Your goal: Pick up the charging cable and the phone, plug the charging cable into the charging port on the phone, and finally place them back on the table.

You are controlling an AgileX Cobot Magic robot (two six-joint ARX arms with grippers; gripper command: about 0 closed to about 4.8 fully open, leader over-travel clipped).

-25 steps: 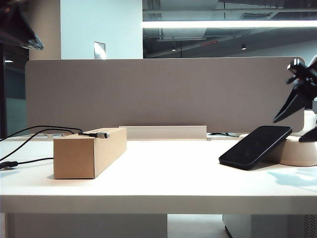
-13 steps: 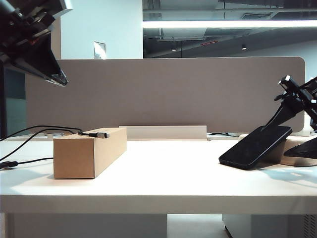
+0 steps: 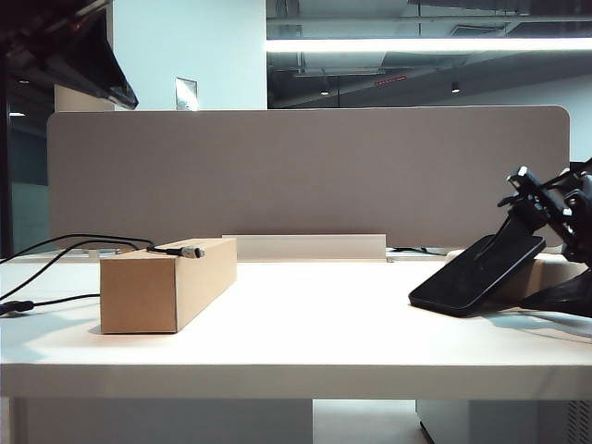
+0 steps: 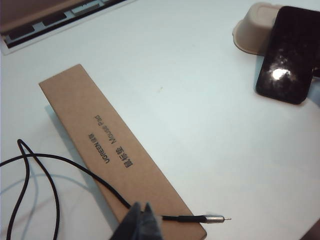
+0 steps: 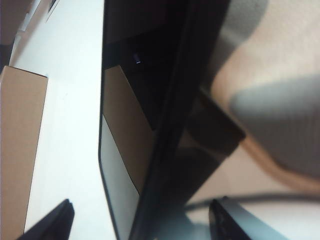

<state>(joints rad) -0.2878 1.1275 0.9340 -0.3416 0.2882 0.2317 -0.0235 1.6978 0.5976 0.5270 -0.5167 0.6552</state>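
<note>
The phone's charging port needs to stay free for the charging cable [image 3: 191, 252], so my right gripper will grab the phone by the end [image 3: 520, 239] opposite that port.
The black phone [image 3: 467, 282] leans tilted with its upper end on an off-white tray [image 3: 555, 273] at the right of the white table [image 3: 305, 342]. My right gripper [image 3: 514, 224] is open at the phone's upper end. In the right wrist view its fingers [image 5: 56, 221] stand wide apart on either side of the phone [image 5: 165, 100], not pressing it. The charging cable [image 4: 60, 162] runs over a cardboard box [image 4: 107, 145], and its silver plug [image 4: 214, 218] juts past the box end. My left gripper [image 4: 142, 212] is shut and empty, high above the box [image 3: 128, 96]. The charging port is not visible.
A grey fabric partition [image 3: 305, 176] closes off the back of the table. The cardboard box [image 3: 166, 282] lies at the left with the cable's plug [image 3: 190, 251] on its top. The cord [image 3: 65, 248] loops off the table's left side.
My right gripper has come down from above the phone to its upper end and opened a little wider. My left arm has swung in at the upper left, still shut. Phone and cable have not moved.
</note>
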